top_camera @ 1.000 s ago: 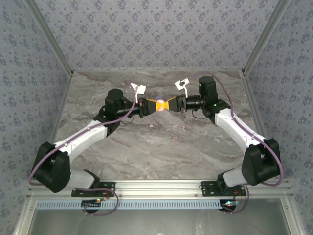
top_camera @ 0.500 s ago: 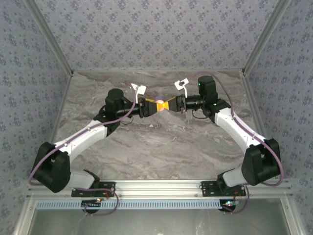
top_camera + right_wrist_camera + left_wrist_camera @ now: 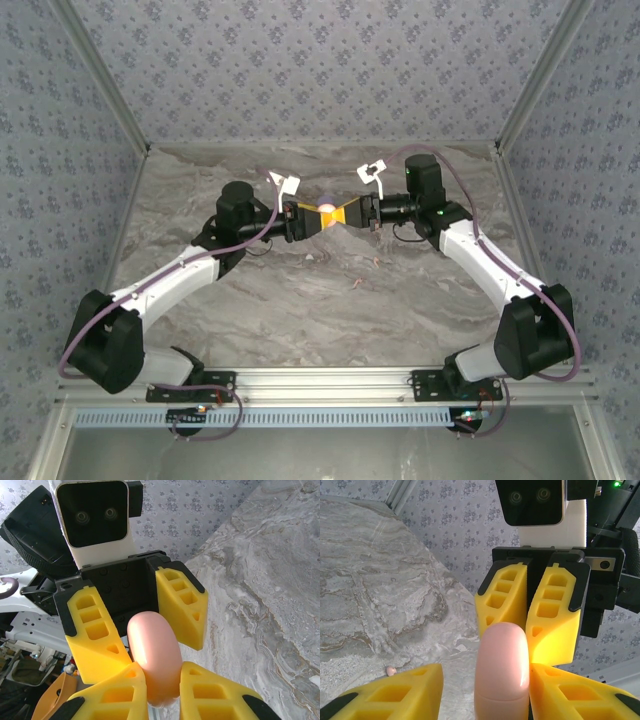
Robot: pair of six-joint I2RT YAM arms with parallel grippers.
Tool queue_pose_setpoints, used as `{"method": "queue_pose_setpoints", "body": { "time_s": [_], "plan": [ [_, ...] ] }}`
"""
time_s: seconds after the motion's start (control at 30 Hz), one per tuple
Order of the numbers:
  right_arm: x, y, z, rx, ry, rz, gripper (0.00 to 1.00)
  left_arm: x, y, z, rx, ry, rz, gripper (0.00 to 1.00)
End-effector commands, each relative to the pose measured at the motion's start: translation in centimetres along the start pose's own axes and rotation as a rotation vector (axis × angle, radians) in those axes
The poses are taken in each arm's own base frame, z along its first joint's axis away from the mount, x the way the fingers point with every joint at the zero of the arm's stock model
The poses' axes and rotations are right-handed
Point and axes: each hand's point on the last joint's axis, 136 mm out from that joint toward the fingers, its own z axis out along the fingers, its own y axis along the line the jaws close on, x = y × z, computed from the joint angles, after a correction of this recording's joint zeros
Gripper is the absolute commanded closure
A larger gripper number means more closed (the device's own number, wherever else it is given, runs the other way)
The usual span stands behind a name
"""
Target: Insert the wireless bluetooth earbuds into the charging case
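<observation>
My left gripper should close on the case now. The case is level between both fingers in the left wrist view.
A smooth pale pink charging case (image 3: 154, 655) hangs above the middle of the table, closed, with my right gripper (image 3: 160, 676) shut on its lower end. My left gripper (image 3: 486, 680) faces it head-on and is open. Its right finger (image 3: 580, 690) lies against the case (image 3: 502, 670) and its left finger (image 3: 390, 695) stands well apart. From above, the two grippers (image 3: 312, 217) (image 3: 350, 212) meet tip to tip at the case (image 3: 328, 199). One tiny pinkish earbud (image 3: 390, 670) lies on the marble below; a similar speck (image 3: 357, 284) sits nearer the front.
The marble table (image 3: 300, 300) is walled by patterned panels at the back and both sides. Both arms reach in from the near edge and meet at mid-table. A tiny whitish speck (image 3: 315, 681) lies on the marble.
My left gripper has opened its jaws off the case. The right gripper stays shut on it, and the meeting point has stayed in place.
</observation>
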Motion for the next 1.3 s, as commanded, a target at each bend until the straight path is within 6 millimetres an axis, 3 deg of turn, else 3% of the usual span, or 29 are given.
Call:
{"method": "queue_pose_setpoints", "body": {
  "time_s": [0.0,0.67,0.87,0.93,1.07,1.13,1.27],
  "plan": [
    [-1.2,1.6,-0.4,-0.010,-0.016,-0.057,0.82,-0.3,-1.0,0.1,0.031,0.008,0.036,0.53],
    [-1.3,1.2,-0.2,0.000,-0.016,-0.048,0.82,0.0,-0.7,0.6,0.030,0.024,0.025,0.56],
    [-1.0,1.3,0.0,-0.002,-0.005,-0.046,0.81,-0.3,-0.9,0.6,0.031,0.021,0.030,0.71],
    [-0.7,1.2,0.1,0.006,0.006,-0.042,0.78,-0.4,-0.8,0.6,0.024,0.021,0.034,0.78],
    [-0.1,0.6,-0.1,0.074,0.025,-0.040,0.59,-0.6,-0.4,0.6,-0.017,0.029,0.059,0.84],
    [0.7,-0.2,-0.3,0.145,0.051,-0.036,0.54,-0.8,-0.3,0.6,-0.028,0.028,0.081,0.84],
    [0.3,0.0,-1.0,0.211,0.051,-0.065,0.50,-1.2,0.1,0.5,-0.054,0.002,0.181,0.85]
  ]
}}
